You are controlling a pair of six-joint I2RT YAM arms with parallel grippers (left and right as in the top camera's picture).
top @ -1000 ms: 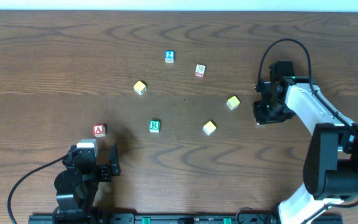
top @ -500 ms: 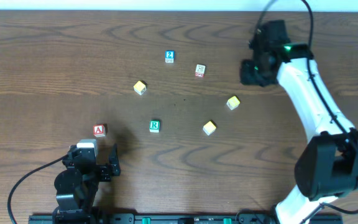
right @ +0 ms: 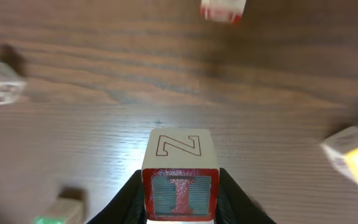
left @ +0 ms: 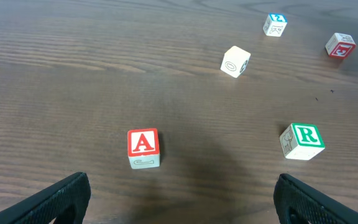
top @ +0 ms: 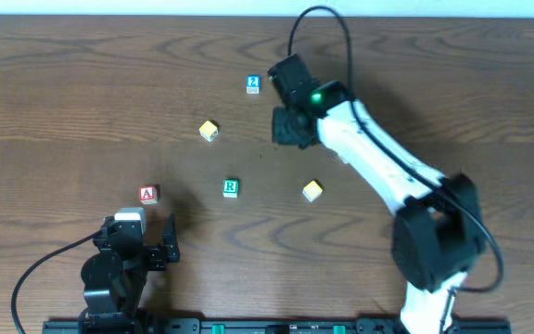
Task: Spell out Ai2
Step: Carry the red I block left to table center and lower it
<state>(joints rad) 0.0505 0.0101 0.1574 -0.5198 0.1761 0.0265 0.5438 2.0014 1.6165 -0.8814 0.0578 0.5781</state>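
The robot's right gripper should keep hold of the I block and move it about 7 cm down and about 2 cm to the left until the block rests on the tabletop. It is too early to let go, because its lower edge is still well above the blurred wood.
My right gripper [right: 180, 194] is shut on the I block [right: 178, 148], which has a red I face toward the camera and a Z on top. It holds the block above the table's centre in the overhead view [top: 287, 127]. The red A block [top: 147, 193] lies at the front left, just ahead of my open, empty left gripper [top: 142, 243]. It also shows in the left wrist view [left: 143, 148], ahead of the gripper [left: 182, 200]. The blue 2 block [top: 253, 83] lies at the back, also in the left wrist view [left: 275, 24].
A green R block [top: 231, 187] and two yellow blocks [top: 209, 130] [top: 312, 190] lie mid-table. A red-and-white block [right: 222, 9] lies beyond the held block; the arm hides it from overhead. Another yellow block [right: 353, 152] lies to the right.
The right arm has swung from the right side of the table, back and then left, to the centre. The left arm and the loose blocks have not moved.
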